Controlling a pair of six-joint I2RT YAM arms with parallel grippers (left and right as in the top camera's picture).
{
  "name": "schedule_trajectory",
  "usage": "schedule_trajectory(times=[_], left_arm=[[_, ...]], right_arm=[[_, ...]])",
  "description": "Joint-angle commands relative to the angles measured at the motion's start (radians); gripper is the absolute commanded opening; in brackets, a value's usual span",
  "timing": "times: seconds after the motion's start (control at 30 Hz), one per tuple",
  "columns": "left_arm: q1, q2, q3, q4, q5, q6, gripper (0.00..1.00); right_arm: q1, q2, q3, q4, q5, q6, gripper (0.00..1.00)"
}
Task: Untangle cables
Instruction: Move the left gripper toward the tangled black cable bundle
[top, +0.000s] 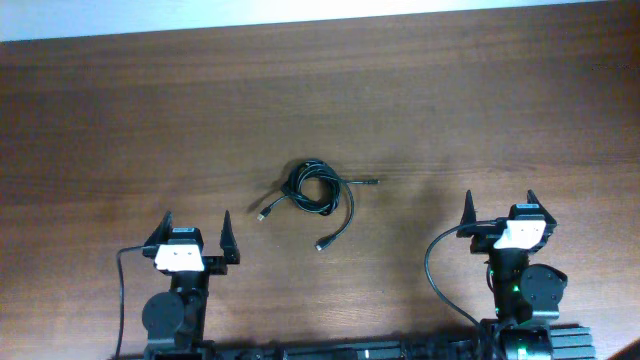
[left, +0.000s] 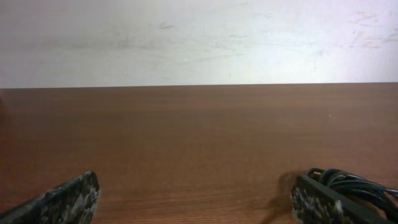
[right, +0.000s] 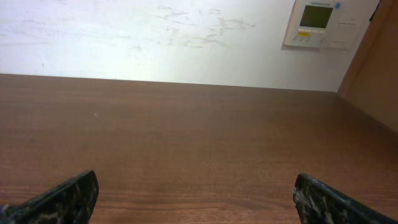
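Observation:
The cables have a looped coil in their middle, so my left gripper should grab the cables by that coil next. My right gripper will then reach for the coil too, while plug ends hang free.
The cables (top: 317, 192) lie as a small black knot of loops in the middle of the brown table, with plug ends trailing out left, right and toward the front. My left gripper (top: 197, 232) is open and empty at the front left, short of the bundle. In the left wrist view the cables (left: 354, 183) show just behind my right finger, at the lower right edge. My right gripper (top: 499, 210) is open and empty at the front right, well to the right of the cables. The right wrist view (right: 196, 199) shows only bare wood between its fingers.
The wooden table (top: 150, 110) runs back to a white wall. Thick black robot wires (top: 435, 270) curl beside the right arm base and another (top: 122, 290) beside the left base. A wall control panel (right: 317, 22) hangs at the upper right in the right wrist view.

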Motion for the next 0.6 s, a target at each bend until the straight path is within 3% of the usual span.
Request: schedule_trajectory(times=[0.0, 0.4, 0.57], left_arm=[[0.003, -0.008, -0.006, 0.000, 0.014, 0.023, 0.99], [0.003, -0.009, -0.006, 0.007, 0.011, 0.022, 0.99], [0.003, -0.008, 0.010, 0.081, 0.258, -0.028, 0.99]], right_arm=[[0.008, -0.004, -0.005, -0.006, 0.001, -0.007, 0.99], [0.008, -0.004, -0.005, -0.005, 0.002, -0.007, 0.98], [0.008, -0.004, -0.005, -0.005, 0.002, -0.007, 0.99]])
